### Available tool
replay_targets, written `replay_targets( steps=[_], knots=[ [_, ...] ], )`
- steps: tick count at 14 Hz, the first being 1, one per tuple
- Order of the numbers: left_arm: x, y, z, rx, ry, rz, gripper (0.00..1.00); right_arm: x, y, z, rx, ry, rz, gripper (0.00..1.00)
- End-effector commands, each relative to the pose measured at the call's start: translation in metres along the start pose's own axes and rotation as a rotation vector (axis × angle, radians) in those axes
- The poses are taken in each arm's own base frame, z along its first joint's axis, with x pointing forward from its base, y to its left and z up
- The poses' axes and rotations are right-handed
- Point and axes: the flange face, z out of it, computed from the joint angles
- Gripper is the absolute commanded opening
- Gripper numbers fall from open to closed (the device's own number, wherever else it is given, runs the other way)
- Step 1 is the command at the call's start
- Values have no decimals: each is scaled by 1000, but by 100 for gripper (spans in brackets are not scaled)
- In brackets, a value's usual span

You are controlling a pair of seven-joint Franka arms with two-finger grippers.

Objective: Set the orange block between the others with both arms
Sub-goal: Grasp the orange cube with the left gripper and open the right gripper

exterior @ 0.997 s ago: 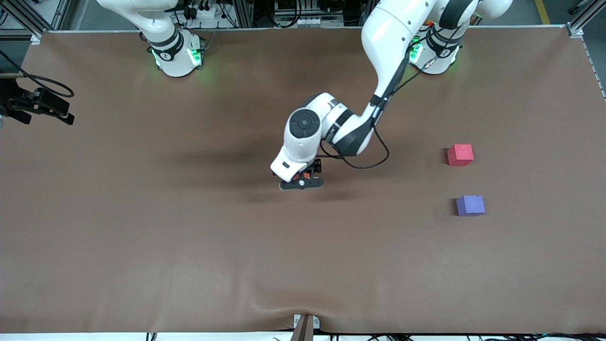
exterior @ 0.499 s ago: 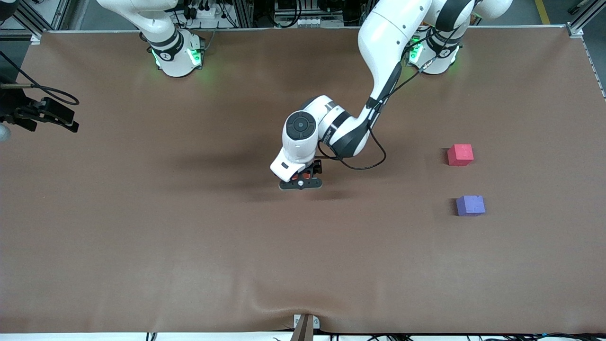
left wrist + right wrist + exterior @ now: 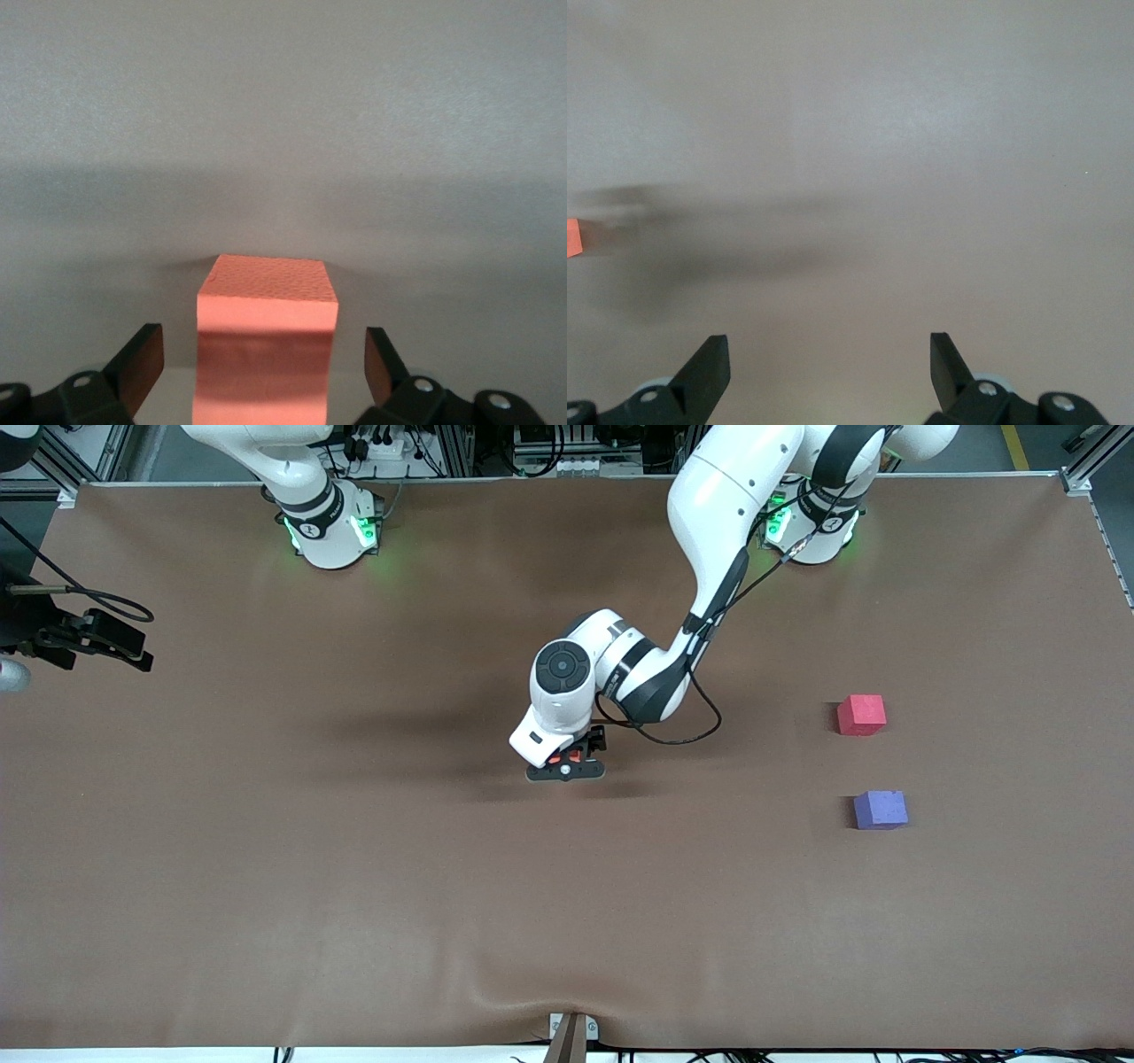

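The fingers stand low on either side of the orange block in the left wrist view, so closing my left gripper now would catch it. It is time to close.
The orange block [image 3: 266,336] rests on the brown table at its middle. My left gripper [image 3: 262,352] is open and low around it, one finger [image 3: 142,354] on each side with a gap to the block. In the front view only slivers of the orange block [image 3: 572,756] show under the left gripper [image 3: 565,771]. The pinkish-red cube [image 3: 861,715] and the purple-blue cube [image 3: 881,810] sit apart toward the left arm's end, the purple one nearer the camera. My right gripper [image 3: 106,645] hangs open over the right arm's end; between its fingers [image 3: 829,354] is bare table.
A brown cloth [image 3: 354,868] covers the table, with a ripple near a bracket [image 3: 571,1035] at the front edge. Metal frame posts [image 3: 1076,480] stand at the corners. A sliver of the orange block [image 3: 572,237] shows at the edge of the right wrist view.
The left gripper has sunk slightly lower around the orange block. The right gripper has sunk a little. The cubes have not moved.
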Motion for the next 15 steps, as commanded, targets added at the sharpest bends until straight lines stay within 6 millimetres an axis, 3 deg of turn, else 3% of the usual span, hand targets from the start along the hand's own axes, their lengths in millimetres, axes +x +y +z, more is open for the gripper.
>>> replay_targets(
  steps=[1,4,10,12,15],
  knots=[
    [-1,0,7,37,19,30,100,-3,2,-1,-2,-3,15,100],
    [-1,0,6,33,19,26,98,-3,2,-1,-2,-2,15,100],
    [-2,4,-3,21,26,31,49,-3,2,-1,-3,-3,10,100],
    [-2,5,-5,20,29,35,43,-3,2,-1,-3,-3,10,100],
    [9,-6,-32,38,18,22,40,-3,2,-1,-6,-2,9,100]
  ],
)
